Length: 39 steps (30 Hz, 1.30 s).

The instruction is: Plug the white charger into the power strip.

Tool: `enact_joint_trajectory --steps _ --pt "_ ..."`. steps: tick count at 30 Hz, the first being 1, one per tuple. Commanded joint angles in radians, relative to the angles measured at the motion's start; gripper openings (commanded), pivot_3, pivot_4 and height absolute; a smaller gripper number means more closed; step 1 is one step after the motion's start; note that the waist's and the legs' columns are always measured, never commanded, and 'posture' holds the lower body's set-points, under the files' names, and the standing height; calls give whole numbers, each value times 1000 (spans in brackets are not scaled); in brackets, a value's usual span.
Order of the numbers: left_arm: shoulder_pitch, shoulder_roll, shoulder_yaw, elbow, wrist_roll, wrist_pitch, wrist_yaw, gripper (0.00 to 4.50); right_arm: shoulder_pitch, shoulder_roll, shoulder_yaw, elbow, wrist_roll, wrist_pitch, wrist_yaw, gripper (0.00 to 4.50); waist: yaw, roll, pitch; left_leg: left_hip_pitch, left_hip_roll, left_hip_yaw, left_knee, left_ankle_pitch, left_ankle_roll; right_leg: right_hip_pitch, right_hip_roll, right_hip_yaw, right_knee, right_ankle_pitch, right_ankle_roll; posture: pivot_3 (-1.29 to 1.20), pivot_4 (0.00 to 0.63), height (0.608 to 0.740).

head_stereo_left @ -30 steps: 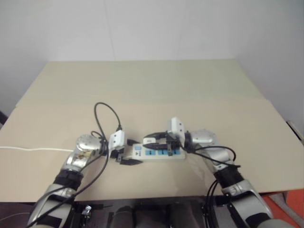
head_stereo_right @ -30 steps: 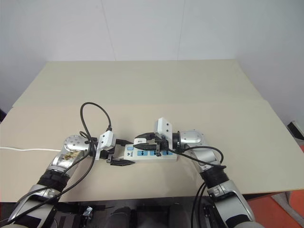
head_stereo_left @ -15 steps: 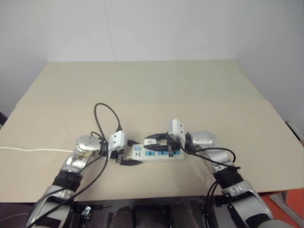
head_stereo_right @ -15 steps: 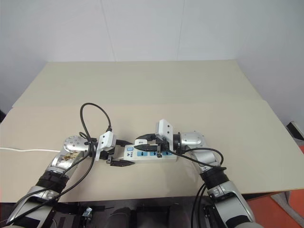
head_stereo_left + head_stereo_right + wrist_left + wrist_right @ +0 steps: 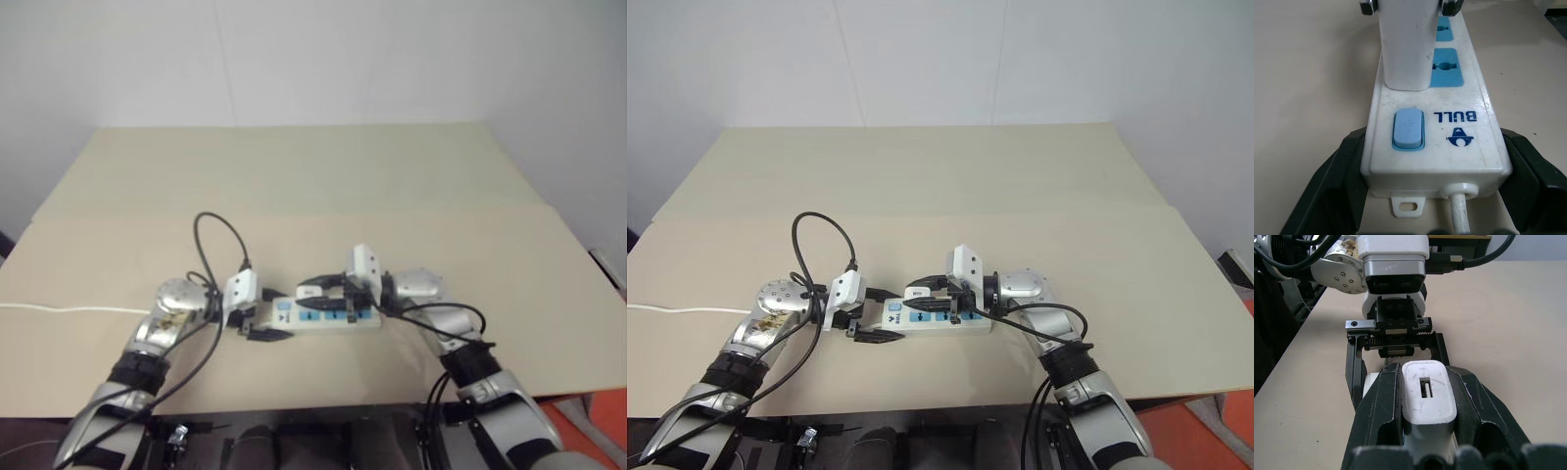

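The white charger [image 5: 309,292] is standing upright and its base sits flush on the power strip [image 5: 338,316], so I need to open my right gripper now.
The power strip [image 5: 1459,147] lies on the tan table, a long white bar with blue sockets and a blue button [image 5: 1408,128] at its near end. My left gripper [image 5: 884,313] is shut on that button end, one black finger [image 5: 1347,161] against each long side. The white charger [image 5: 1427,396] stands upright on the strip, its base flush over the socket nearest the button; its prongs are hidden. My right gripper [image 5: 1425,372] is shut on the charger from both sides, above the strip's middle [image 5: 940,318].
The strip's thin white cord [image 5: 666,308] runs off the table's left edge. A black cable [image 5: 823,235] loops above my left wrist. The tan table [image 5: 940,176] stretches far back to a white wall; its front edge is close below the strip.
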Motion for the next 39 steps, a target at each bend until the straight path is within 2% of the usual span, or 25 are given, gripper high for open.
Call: enact_joint_trajectory --steps 1,12,13,16,21,26,28,30,35,39 --pt "10 34 22 -9 4 3 -2 3292 20 -38 17 37 -64 49 -1 1118 0 0 0 0 0 0 0 0 0 0 0 0 0 0 0 0 150 740" --pt "21 34 20 -20 1 7 0 3292 27 -50 4 -28 -38 78 9 1118 1 0 0 -1 0 0 0 0 0 -1 0 0 0 0 0 0 150 740" --pt "21 34 20 -20 0 8 0 3292 28 -50 5 -30 -38 82 10 1845 2 0 0 -1 0 0 0 0 0 -1 0 0 0 0 0 0 150 740" --pt "22 36 19 -22 -1 9 0 3292 33 -49 6 -36 -41 91 10 2678 2 0 0 -3 0 0 0 0 0 -2 0 0 0 0 0 0 150 740" --pt "23 38 18 -25 -3 13 -1 3292 38 -46 3 -43 -47 89 9 4389 1 0 0 -2 0 0 0 0 0 -2 0 0 0 0 0 0 150 740" --pt "21 36 20 -28 -6 20 0 3292 34 -41 -6 -55 -48 87 -1 4451 1 0 0 -2 0 0 0 0 0 -2 0 0 0 0 0 0 150 740" --pt "17 38 18 -31 -9 22 -8 4031 30 -44 -15 -63 -45 89 -2 4500 0 0 0 -2 0 0 0 0 0 -2 0 0 0 0 0 0 150 740" --pt "14 39 24 -48 -32 43 -27 4470 28 -51 -24 -76 -41 93 0 4500 3 0 0 -3 0 0 0 0 0 -3 0 0 0 0 0 0 150 740" --pt "16 61 34 -138 -81 102 -69 4470 35 -78 -49 -135 -25 96 9 4500 7 0 1 -5 0 0 0 0 0 -4 0 0 -1 0 0 0 150 740" --pt "39 107 55 -255 -127 141 -95 4470 44 -119 -120 -211 27 117 -1 4500 6 0 1 -6 0 0 0 0 0 -4 -1 -1 -2 0 0 0 150 740"
